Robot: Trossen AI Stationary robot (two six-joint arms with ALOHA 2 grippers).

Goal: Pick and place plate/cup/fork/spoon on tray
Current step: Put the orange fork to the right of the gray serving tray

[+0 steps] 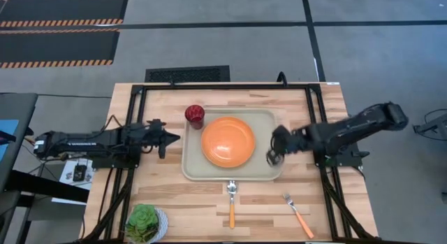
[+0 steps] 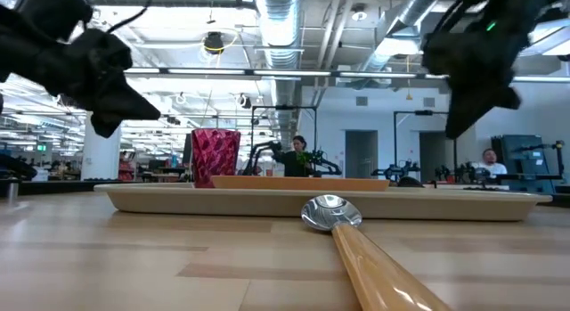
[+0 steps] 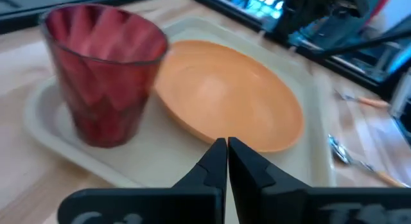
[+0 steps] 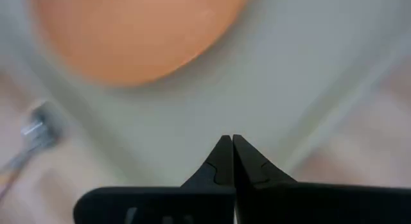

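My right gripper will next take hold of the fork's orange handle, beside the metal neck, and then it will put the fork on the beige tray.
The beige tray lies at the table's middle. The orange plate lies flat in it. The dark red cup stands upright in the tray's far left corner, and shows in the left wrist view. The spoon lies on the table, its bowl just before the tray's near rim. The fork lies on the table at the near right. My left gripper is shut and empty, left of the tray. My right gripper is shut and empty above the tray's right part, beside the plate.
A small white bowl with a green plant stands at the table's near left corner. A black frame runs around the work area. Bare wood shows between the spoon and the fork.
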